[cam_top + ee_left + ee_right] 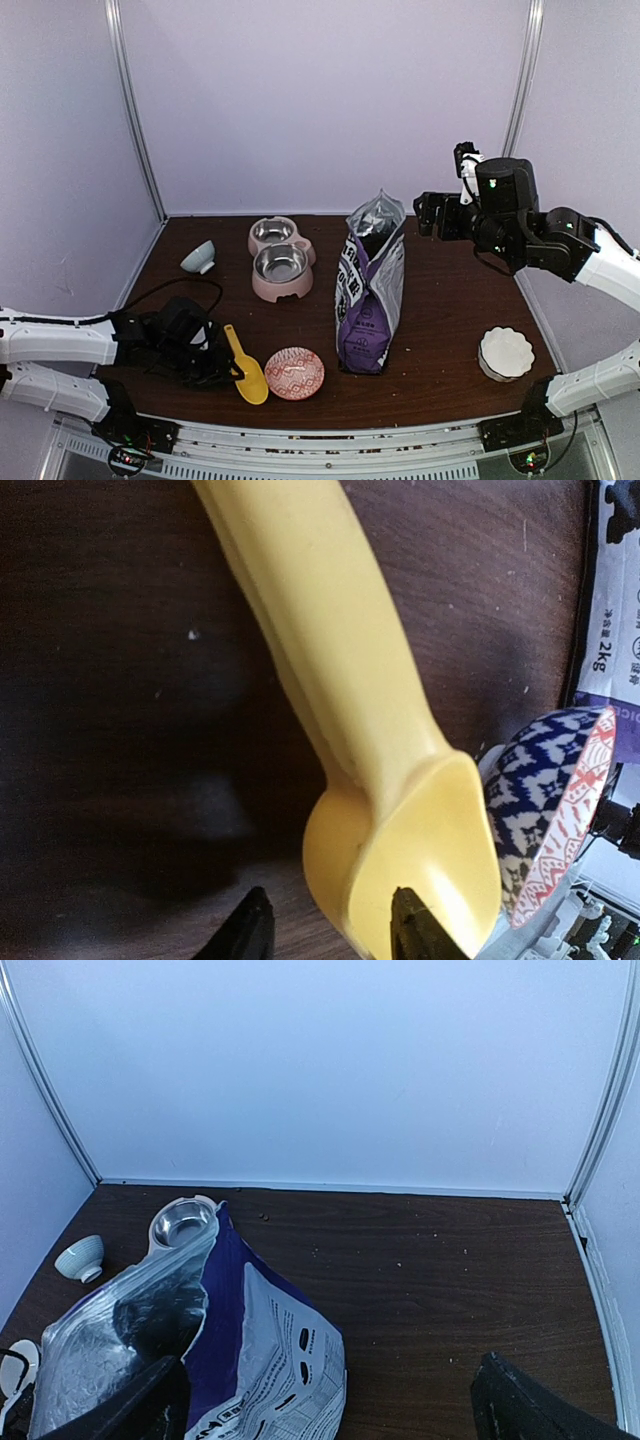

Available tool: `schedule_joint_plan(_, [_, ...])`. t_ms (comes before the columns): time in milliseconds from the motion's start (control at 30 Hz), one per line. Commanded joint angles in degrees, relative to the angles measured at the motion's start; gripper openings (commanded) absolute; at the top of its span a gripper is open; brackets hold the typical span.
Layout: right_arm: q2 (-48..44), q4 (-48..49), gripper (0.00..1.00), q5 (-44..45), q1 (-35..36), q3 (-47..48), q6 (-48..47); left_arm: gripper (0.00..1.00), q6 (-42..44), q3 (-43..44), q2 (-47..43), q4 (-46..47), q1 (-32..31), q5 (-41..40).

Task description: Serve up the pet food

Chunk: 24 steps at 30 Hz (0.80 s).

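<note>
My left fingers would hold the scoop bowl's near side.
The purple pet food bag (370, 300) stands upright and open at the table's middle; the kibble inside is hidden. It also shows in the right wrist view (250, 1360). A yellow scoop (246, 365) lies flat to the bag's left. My left gripper (218, 365) is low at the scoop's left side. In the left wrist view the left gripper (330, 935) is open, with the scoop's bowl end (400, 860) between the fingertips and the right fingertip (415, 930) over it. My right gripper (432, 215) is raised in front and right of the bag; in its wrist view it (330, 1410) is wide open and empty.
A pink double feeder with steel bowls (277, 258) stands behind the scoop. A red patterned dish (295, 373) lies right beside the scoop's bowl. A white scalloped bowl (505, 352) sits at the front right. A small pale bowl (199, 257) lies at the back left.
</note>
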Motion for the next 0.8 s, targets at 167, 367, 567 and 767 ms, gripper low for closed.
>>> schedule_joint_plan(167, [0.42, -0.52, 1.00, 0.08, -0.27, -0.40, 0.45, 0.31, 0.20, -1.48, 0.74, 3.69, 0.40, 2.38])
schedule_joint_plan(367, [0.49, -0.49, 1.00, 0.17, -0.25, -0.44, 0.46, 0.23, -0.83, -2.19, 1.21, 5.16, 0.39, 3.10])
schedule_joint_plan(567, [0.38, -0.58, 1.00, 0.34, -0.28, -0.68, 0.47, 0.17, -1.43, -2.41, 0.35, 4.86, 0.40, 2.98])
schedule_joint_plan(767, [0.20, -0.51, 1.00, 0.34, -0.27, -1.05, 0.62, 0.07, -1.99, -2.28, -0.76, 4.19, 0.35, 2.62])
